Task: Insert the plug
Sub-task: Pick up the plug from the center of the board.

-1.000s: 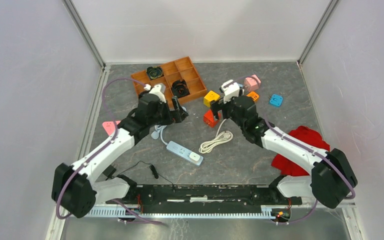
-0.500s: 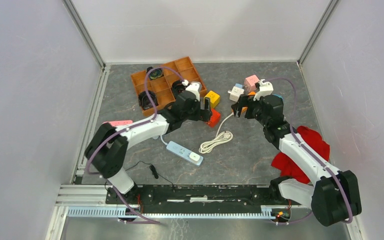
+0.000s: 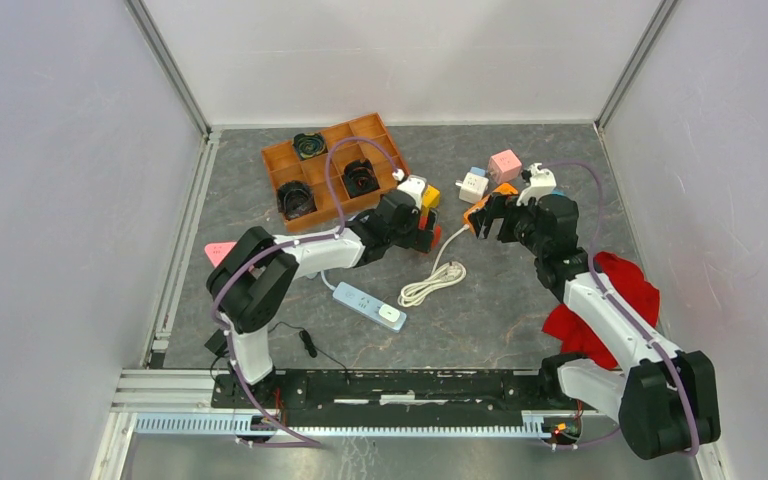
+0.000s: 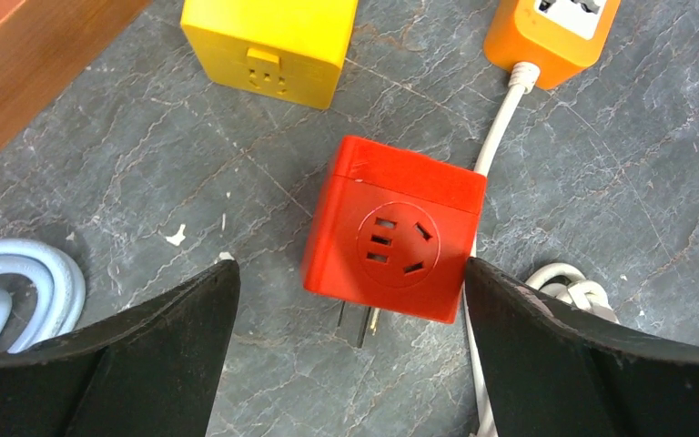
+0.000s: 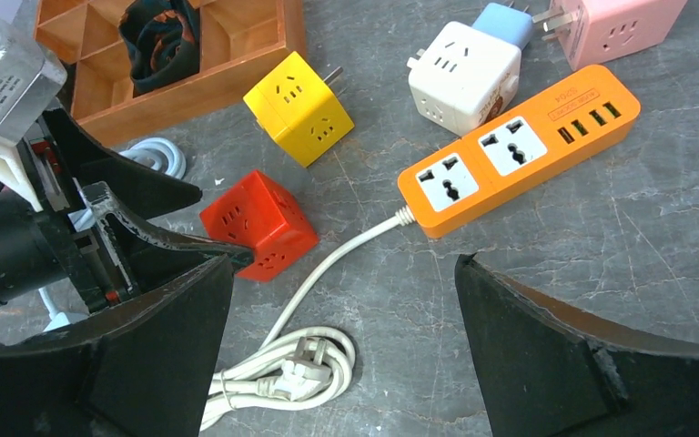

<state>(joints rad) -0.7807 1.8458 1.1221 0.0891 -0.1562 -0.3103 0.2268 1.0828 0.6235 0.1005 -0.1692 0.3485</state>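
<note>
I should grab the red cube plug point(image 4: 391, 241) next with my left gripper, across its sides near the prongs. The plug's far end will then stay free for my right gripper.
A red cube plug point(image 4: 391, 241) lies on the grey table with its metal prongs pointing toward the bottom of the left wrist view. My left gripper point(image 4: 350, 266) hovers over it, open, one finger on each side and the right finger close to its edge. In the right wrist view the red cube point(image 5: 259, 223) sits just beside the left arm. An orange power strip point(image 5: 519, 159) lies behind it, with its white cord running to a coil point(image 5: 300, 369) that holds a plug. My right gripper point(image 5: 343, 262) is open above the cord, holding nothing.
A yellow cube point(image 5: 298, 107), a white cube point(image 5: 462, 73) and a pink cube point(image 5: 623, 23) lie around the strip. A wooden tray point(image 3: 335, 165) stands at the back left. A light blue power strip point(image 3: 370, 305) lies in front, and a red cloth point(image 3: 605, 300) to the right.
My left arm has swung right from the wooden tray to above the red cube. My right gripper has drawn back to the right, from the red cube to the orange strip.
</note>
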